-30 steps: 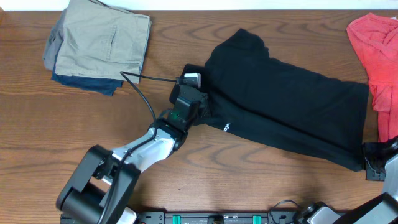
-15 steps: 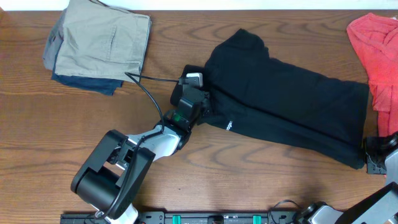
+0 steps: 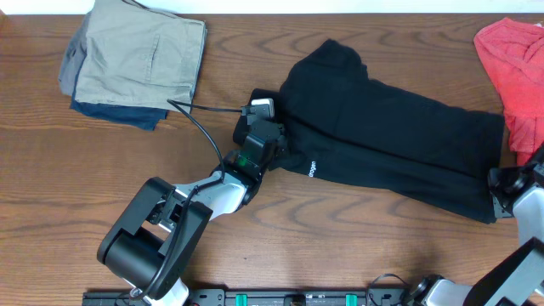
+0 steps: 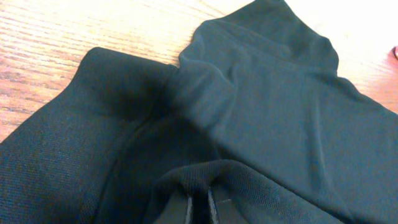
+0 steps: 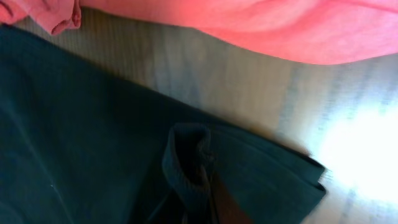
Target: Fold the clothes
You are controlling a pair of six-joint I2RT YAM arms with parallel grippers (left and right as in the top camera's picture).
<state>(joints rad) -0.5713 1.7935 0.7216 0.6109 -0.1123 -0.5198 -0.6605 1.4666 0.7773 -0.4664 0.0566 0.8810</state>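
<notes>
The fold lies low over the black T-shirt's spread cloth and would end on that layer if I opened now, so it is time for my left gripper to release the fold.
The black T-shirt (image 3: 391, 140) lies folded lengthwise across the table, slanting from upper left to lower right, with small white lettering (image 3: 313, 168) near its left edge. My left gripper (image 3: 274, 151) is shut on a fold of the black T-shirt at its left end; the pinched fabric shows in the left wrist view (image 4: 200, 186). My right gripper (image 3: 500, 181) is shut on the black T-shirt's hem at the lower right corner, seen bunched in the right wrist view (image 5: 193, 168). The collar tag is hidden.
A stack of folded clothes, khaki on top (image 3: 136, 55), sits at the back left. A red garment (image 3: 517, 68) lies at the right edge, close to my right gripper, and shows in the right wrist view (image 5: 261, 25). The left arm's cable (image 3: 200, 115) crosses the wooden table (image 3: 85, 170).
My right gripper has moved slightly toward the back with the shirt's lower right corner, narrowing that end. My left arm's base swung right; its gripper stays on the shirt.
</notes>
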